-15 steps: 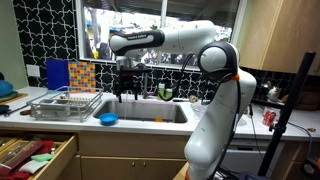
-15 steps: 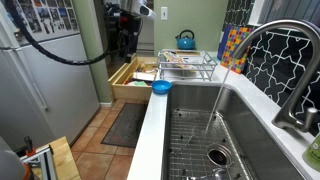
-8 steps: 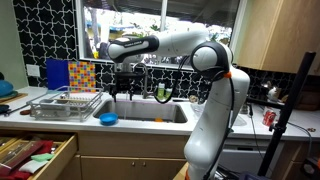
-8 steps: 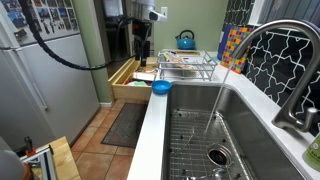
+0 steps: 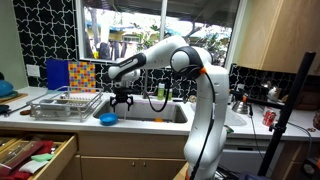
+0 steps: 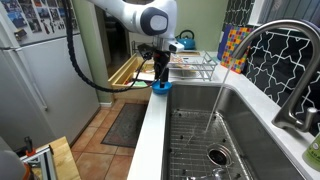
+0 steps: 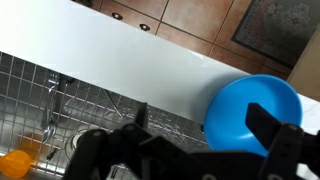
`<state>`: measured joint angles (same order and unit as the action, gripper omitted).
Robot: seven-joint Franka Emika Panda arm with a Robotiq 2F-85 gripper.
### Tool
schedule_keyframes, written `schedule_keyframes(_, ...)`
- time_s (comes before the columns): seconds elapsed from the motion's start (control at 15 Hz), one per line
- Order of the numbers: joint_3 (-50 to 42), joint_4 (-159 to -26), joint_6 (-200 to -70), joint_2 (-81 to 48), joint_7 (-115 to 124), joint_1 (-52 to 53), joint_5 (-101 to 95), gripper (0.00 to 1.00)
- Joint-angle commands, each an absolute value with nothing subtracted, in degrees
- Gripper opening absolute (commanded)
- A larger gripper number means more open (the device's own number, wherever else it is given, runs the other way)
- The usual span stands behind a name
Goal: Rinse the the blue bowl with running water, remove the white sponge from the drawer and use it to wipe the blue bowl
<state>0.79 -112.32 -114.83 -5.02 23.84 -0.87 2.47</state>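
The gripper grabs the blue bowl (image 5: 108,119) by its sink-side rim next, one finger inside, which leaves the rest open to rinse under running water.
The blue bowl (image 5: 108,119) sits on the white front rim of the sink, and shows in both exterior views (image 6: 160,88). In the wrist view it lies at the right (image 7: 250,108). My gripper (image 5: 121,102) hangs just above it and slightly toward the sink (image 6: 160,75). It is open and empty, with one finger over the bowl (image 7: 205,125). The tan wooden drawer (image 5: 40,160) stands pulled open below the counter (image 6: 128,72), with red and green items inside. I cannot make out the white sponge.
A wire dish rack (image 5: 65,104) stands on the counter beside the sink (image 6: 190,65). Water runs from the faucet (image 6: 268,45) into the sink basin (image 6: 200,140), which has a wire grid (image 7: 40,90). An orange object (image 7: 15,160) lies in the basin.
The arm has swung down from in front of the window. The gripper has dropped from well above the counter to just over the blue bowl.
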Motion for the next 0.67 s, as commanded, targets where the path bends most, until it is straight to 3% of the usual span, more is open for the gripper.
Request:
schedule_keyframes(0.0,-0.6,-111.3,-118.2,-8.2,23.9,-0.8,3.2,1.00)
schedule_keyframes(0.27,-1.0,-111.4,-121.8,-10.9,25.5,-0.6,7.5,1.00)
schedule_keyframes(0.33,-1.0,-111.3,-121.5,-11.5,25.7,-0.7,8.5,0.75)
schedule_keyframes(0.4,-1.0,-111.3,-121.9,-11.9,25.7,-0.6,9.0,0.73)
schedule_keyframes(0.6,-1.2,-111.2,-122.3,-12.8,26.3,-0.6,9.9,0.49)
